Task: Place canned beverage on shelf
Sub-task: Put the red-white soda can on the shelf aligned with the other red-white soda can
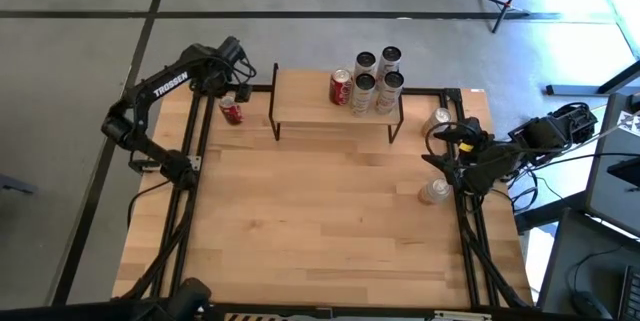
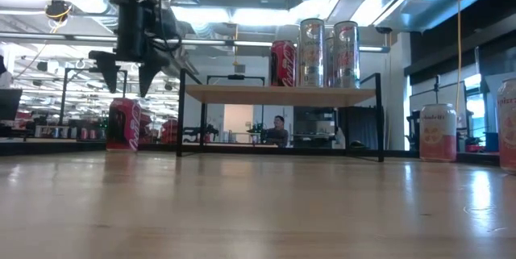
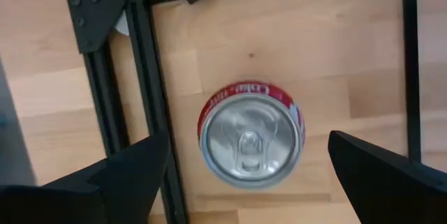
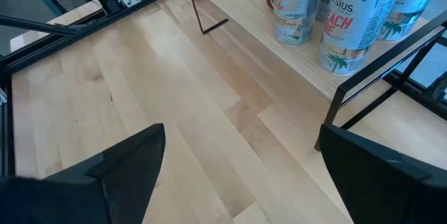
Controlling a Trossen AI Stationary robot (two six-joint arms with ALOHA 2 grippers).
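The robot's left hand should next pick up the red can by its side just below the can's top rim (image 1: 231, 111) and then place it on the shelf (image 1: 310, 106).
A red can (image 1: 231, 112) stands upright on the table at the far left, left of the shelf (image 1: 310, 106); it also shows in the low view (image 2: 123, 123) and from above in the left wrist view (image 3: 250, 141). My left gripper (image 2: 124, 77) hangs open just above it, fingers pointing down, one on either side, touching nothing. The shelf holds a red can (image 1: 341, 88) and several tall light cans (image 1: 377, 79). My right gripper (image 1: 450, 151) is open and empty at the table's right edge.
Two light cans stand on the table at the right: one (image 1: 439, 118) beside the shelf's right end, one (image 1: 433, 192) nearer the front. Black rails (image 1: 195, 151) frame the tabletop; one runs close beside the red can. The shelf's left half is bare.
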